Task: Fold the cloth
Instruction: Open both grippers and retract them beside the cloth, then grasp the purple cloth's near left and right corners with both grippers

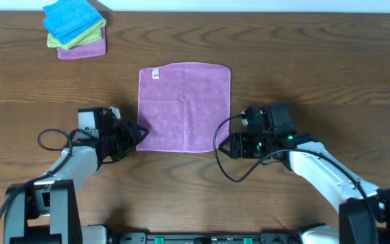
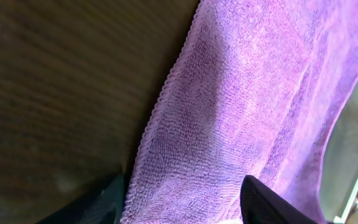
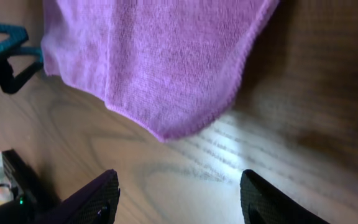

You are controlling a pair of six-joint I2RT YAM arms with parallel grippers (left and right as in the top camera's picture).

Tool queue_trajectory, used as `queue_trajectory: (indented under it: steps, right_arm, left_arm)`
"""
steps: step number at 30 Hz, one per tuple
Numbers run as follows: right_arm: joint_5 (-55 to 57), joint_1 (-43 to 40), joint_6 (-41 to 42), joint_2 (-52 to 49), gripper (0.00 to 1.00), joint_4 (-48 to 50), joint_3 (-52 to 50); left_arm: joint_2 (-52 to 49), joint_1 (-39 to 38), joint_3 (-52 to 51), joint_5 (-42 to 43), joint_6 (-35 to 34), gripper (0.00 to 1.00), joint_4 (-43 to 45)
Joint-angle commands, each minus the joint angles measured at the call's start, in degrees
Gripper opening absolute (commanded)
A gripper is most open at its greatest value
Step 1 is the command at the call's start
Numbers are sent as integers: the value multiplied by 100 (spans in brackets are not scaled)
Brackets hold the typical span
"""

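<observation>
I should next grab the near corner of the lilac cloth with my left gripper, so that I can fold it over toward the tag.
The lilac cloth lies flat and spread out in the middle of the table, with its white tag at the far left corner. My left gripper is open at the cloth's near left corner. In the left wrist view its fingers straddle the cloth's left edge, one over the wood and one over the cloth. My right gripper is open just short of the near right corner. In the right wrist view its fingers are over bare wood, with the cloth corner a little ahead.
A stack of folded cloths sits at the far left: bright blue on top, yellow-green under it and a purple one at the bottom. The table is dark wood. Cables trail from both arms.
</observation>
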State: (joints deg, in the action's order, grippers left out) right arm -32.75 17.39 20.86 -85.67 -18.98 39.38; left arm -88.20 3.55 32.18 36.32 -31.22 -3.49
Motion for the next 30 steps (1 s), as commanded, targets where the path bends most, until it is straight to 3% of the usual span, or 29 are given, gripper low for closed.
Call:
queue_trajectory:
  steps: [1,26,30]
  right_arm:
    - [0,24,142,-129,63,136,-7]
    - [181,-92,295,-675,58,667,-7]
    - [83,-92,398,-739,57,970,-7]
  left_arm:
    - [-260,-17,-219,-195,149,61,-304]
    - [-260,-20,-219,-302,444,61,-660]
    - [-260,-20,-219,-302,446,56,-669]
